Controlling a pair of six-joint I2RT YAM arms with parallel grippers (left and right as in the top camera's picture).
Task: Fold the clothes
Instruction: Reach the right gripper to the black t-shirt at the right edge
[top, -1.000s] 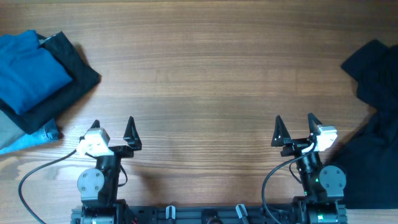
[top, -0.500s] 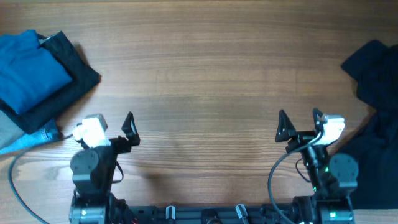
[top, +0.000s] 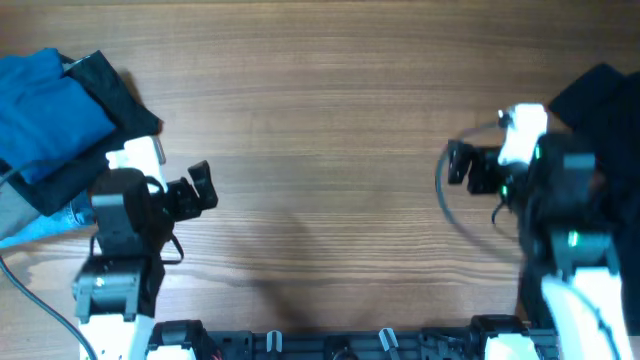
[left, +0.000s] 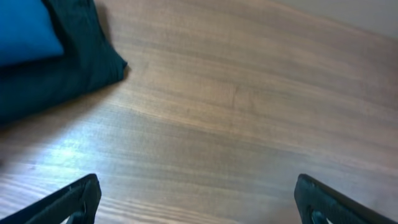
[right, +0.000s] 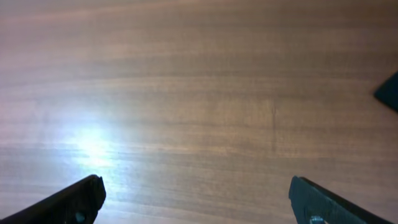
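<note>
My right gripper picks up the black garment's edge facing the empty wood next, to draw the garment across the table for folding.
The clothes (top: 610, 110) are a large black garment lying crumpled at the table's right edge; no white marks show on it. A corner of the garment shows in the right wrist view (right: 390, 92). My right gripper (top: 458, 165) is open and empty above bare wood (right: 196, 186), left of the garment. My left gripper (top: 198, 187) is open and empty over the table's left side (left: 198, 183).
A bright blue folded garment (top: 45, 115) lies on a plain black folded cloth (top: 115, 125) at the far left, also in the left wrist view (left: 62, 71). Grey and light-blue cloth (top: 30, 220) lies beneath them. The wooden table (top: 320, 120) lies between the arms.
Both arms have lifted and swung away from the front edge toward the table's middle. The left one is nearer the folded pile, the right one nearer the black garment. Both grippers stay open.
</note>
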